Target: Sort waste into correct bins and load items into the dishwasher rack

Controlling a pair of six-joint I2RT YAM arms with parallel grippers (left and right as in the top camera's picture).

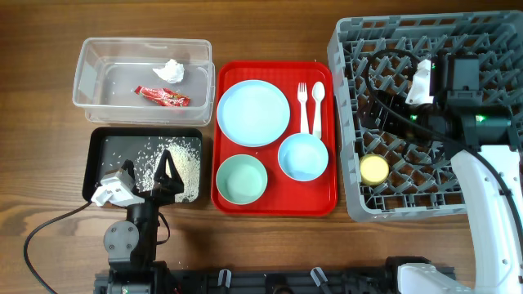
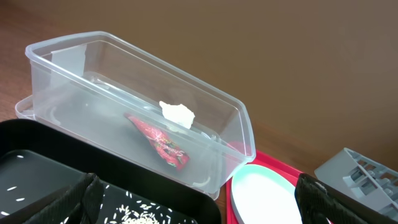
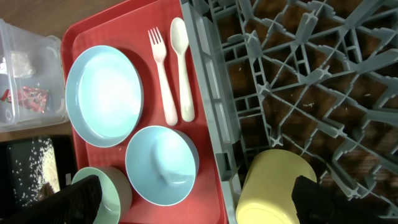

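The blue bowl should next be pinched by my right gripper at the bowl's rim on the rack side. The bowl's body then stays free to load upside down among the rack's wires.
The clear tub (image 1: 90,77) holds the crumpled white tissue (image 1: 171,72) and the red wrapper (image 1: 163,96); both also show in the left wrist view, tissue (image 2: 177,113) and wrapper (image 2: 160,142). Rice scraps (image 1: 176,159) lie in the black tray (image 1: 102,143). My left gripper (image 1: 167,170) hangs open and empty over that tray's right part (image 2: 200,208). The blue plate (image 1: 253,113), fork (image 1: 302,106), spoon (image 1: 317,104), blue bowl (image 1: 303,157) and green bowl (image 1: 241,179) sit on the red serving tray. The yellow cup (image 1: 374,169) lies in the grey rack (image 1: 351,49). My right gripper (image 1: 392,114) is open and empty above the rack (image 3: 199,202).
The red serving tray (image 1: 274,204) lies between the bins and the rack. The rack's upright pegs (image 3: 298,74) stand under my right arm. Bare wood table (image 1: 49,237) lies left and in front.
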